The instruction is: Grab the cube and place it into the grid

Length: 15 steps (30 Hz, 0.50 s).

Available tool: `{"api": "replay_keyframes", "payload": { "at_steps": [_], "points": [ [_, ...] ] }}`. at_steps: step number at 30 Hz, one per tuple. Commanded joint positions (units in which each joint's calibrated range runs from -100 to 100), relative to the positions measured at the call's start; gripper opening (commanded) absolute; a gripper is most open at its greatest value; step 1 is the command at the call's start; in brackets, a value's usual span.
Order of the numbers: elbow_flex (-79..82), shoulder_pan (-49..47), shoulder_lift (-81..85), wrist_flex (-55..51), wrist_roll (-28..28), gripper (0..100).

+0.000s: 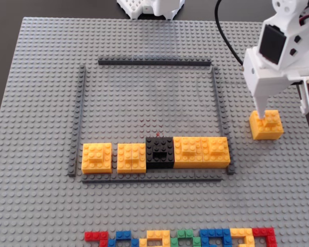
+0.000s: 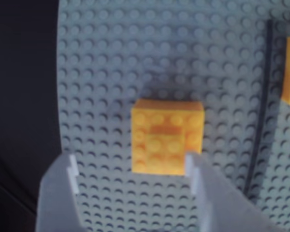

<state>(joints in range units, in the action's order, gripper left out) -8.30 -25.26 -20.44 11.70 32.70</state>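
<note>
The yellow-orange cube needs to go into the grid, so my gripper should grab it by its raised top brick [image 1: 271,120] next.
The yellow-orange cube [image 1: 266,125] with a raised brick on top sits on the grey baseplate, right of the grid [image 1: 154,63] and outside it. My gripper [image 1: 282,109] is open right over it, and the white finger [image 1: 260,109] reaches down to the cube's left top edge. In the wrist view the cube [image 2: 166,135] lies just ahead of the open gripper [image 2: 131,166], close against the right finger [image 2: 193,166] and far from the left finger [image 2: 70,169]. The grid's dark strip [image 2: 263,96] runs down the right side there.
The grid's bottom row holds two yellow cubes [image 1: 131,157], a black block [image 1: 159,153] and two more yellow cubes [image 1: 201,151]. A multicoloured brick row [image 1: 180,239] lies at the near edge. The arm's white base [image 1: 152,7] stands at the back.
</note>
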Motion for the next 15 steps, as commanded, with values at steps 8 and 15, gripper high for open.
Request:
{"api": "replay_keyframes", "payload": {
  "at_steps": [8,15],
  "points": [
    [-2.6,0.3,1.9,0.8,-0.2,25],
    [-1.7,0.3,2.2,1.3,-0.2,23]
  ]
}}
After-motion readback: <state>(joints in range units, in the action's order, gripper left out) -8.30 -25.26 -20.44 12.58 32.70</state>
